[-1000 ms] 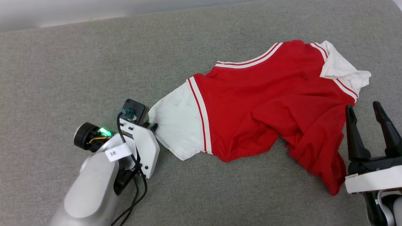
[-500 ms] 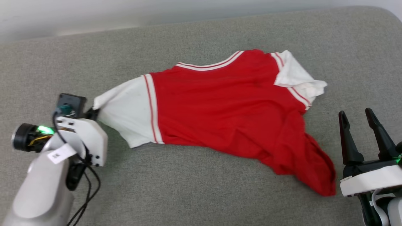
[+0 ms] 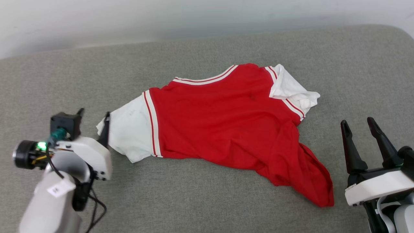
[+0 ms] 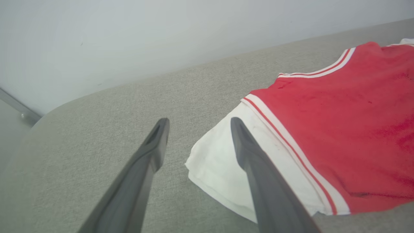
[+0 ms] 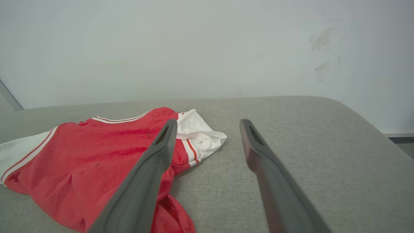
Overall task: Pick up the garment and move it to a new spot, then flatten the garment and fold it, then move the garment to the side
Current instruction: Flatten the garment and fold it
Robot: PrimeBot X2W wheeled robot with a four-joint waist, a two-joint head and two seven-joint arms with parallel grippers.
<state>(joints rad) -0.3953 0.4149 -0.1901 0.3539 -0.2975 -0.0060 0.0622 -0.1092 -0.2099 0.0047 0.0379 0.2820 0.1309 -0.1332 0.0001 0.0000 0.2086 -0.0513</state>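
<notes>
The white sleeve (image 3: 130, 130) is lying flat on the grey surface, so my left gripper should grab the garment next by the cuff corner at the sleeve's tip (image 3: 99, 126).
The garment (image 3: 226, 123), a red jersey with white sleeves and striped trim, lies spread on the grey cushioned surface (image 3: 200, 200), its hem bunched toward the lower right. My left gripper (image 3: 93, 113) stands open at the tip of the left white sleeve (image 3: 129, 136), with nothing held. In the left wrist view that gripper (image 4: 199, 123) has its right finger over the sleeve's edge (image 4: 220, 165). My right gripper (image 3: 357, 123) is open and empty, just right of the garment's hem. In the right wrist view it (image 5: 208, 124) points past the crumpled right sleeve (image 5: 200, 136).
A pale wall (image 3: 194, 19) runs along the surface's far edge. The surface rounds off at its far right corner (image 3: 397, 32). Bare grey fabric surrounds the garment in front and on both sides.
My left gripper, shut on the white sleeve, dragged the garment leftward and stretched it out, then opened and let the sleeve go. The head camera has also shifted. The right gripper stays open.
</notes>
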